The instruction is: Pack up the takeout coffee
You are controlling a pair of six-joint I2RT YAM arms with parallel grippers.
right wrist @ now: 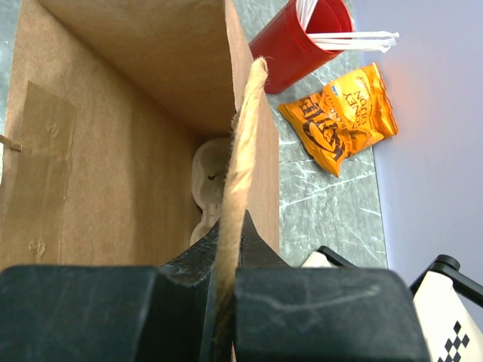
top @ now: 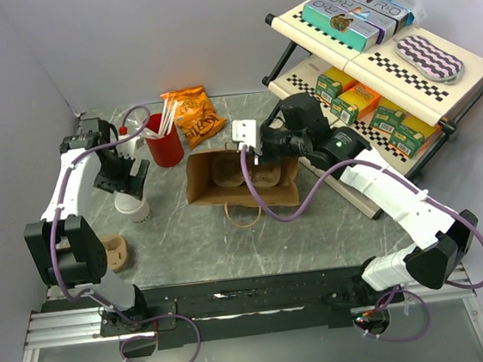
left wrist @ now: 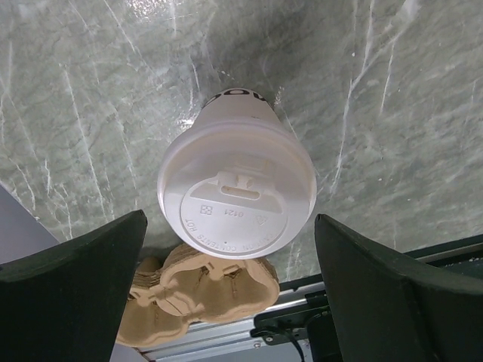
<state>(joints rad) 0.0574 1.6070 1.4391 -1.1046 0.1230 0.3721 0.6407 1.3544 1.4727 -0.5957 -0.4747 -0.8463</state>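
Note:
I will close my left gripper on the takeout coffee now. My gripper would likely catch it, though only at the fingers, across its lid's rim (top: 129, 202).
The takeout coffee (top: 132, 208) (left wrist: 236, 192), a small white paper cup with a domed white lid, stands upright on the marble table at the left. My left gripper (top: 128, 182) (left wrist: 230, 222) hovers right above it, open, with a black finger (left wrist: 72, 294) on either side and no contact with the cup. The brown paper bag (top: 241, 181) (right wrist: 113, 151) stands open at the table's middle. My right gripper (top: 253, 151) (right wrist: 232, 245) is shut on the bag's twine handle (right wrist: 240, 151) at the far rim. A pale moulded insert (right wrist: 205, 181) lies at the bag's bottom.
A brown pulp cup carrier (top: 113, 253) (left wrist: 196, 294) lies near the front left edge. A red cup with white sticks (top: 165, 141) (right wrist: 298, 45) and an orange snack packet (top: 196, 115) (right wrist: 339, 121) sit at the back. A rack of boxes (top: 376, 63) stands at the right.

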